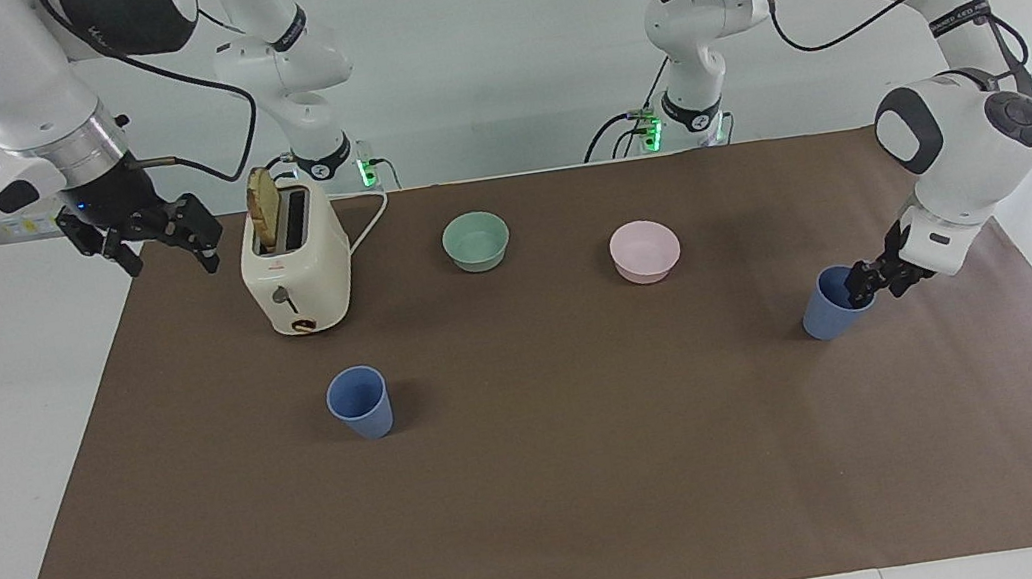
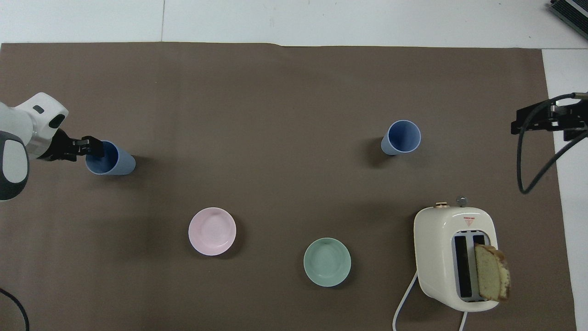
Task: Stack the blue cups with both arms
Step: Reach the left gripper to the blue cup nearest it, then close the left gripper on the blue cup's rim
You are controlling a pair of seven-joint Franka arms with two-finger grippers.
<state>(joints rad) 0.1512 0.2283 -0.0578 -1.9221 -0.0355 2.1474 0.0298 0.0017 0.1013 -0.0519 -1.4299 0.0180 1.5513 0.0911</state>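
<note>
The left gripper picks up the blue cup beside the pink bowl point(image 2: 212, 231) by its rim point(image 2: 101, 174) next. Then it will set that cup down on the table, closer to the other blue cup.
One blue cup point(image 1: 830, 310) stands upright on the brown mat toward the left arm's end; it also shows in the overhead view point(image 2: 115, 160). My left gripper point(image 1: 867, 283) is low at this cup's rim, open, with its fingers astride the wall on the side toward the left arm's end; it also shows in the overhead view point(image 2: 93, 148). The second blue cup point(image 1: 360, 402) stands upright and alone toward the right arm's end, farther from the robots than the toaster; it also shows in the overhead view point(image 2: 402, 137). My right gripper point(image 1: 165, 250) waits open and empty in the air beside the toaster, over the mat's edge; it also shows in the overhead view point(image 2: 547, 119).
A cream toaster point(image 1: 295, 265) with a slice of bread point(image 1: 266, 222) sticking up stands near the right arm. A green bowl point(image 1: 476, 241) and a pink bowl point(image 1: 644, 250) sit nearer to the robots than the cups. The brown mat point(image 1: 564, 485) covers the white table.
</note>
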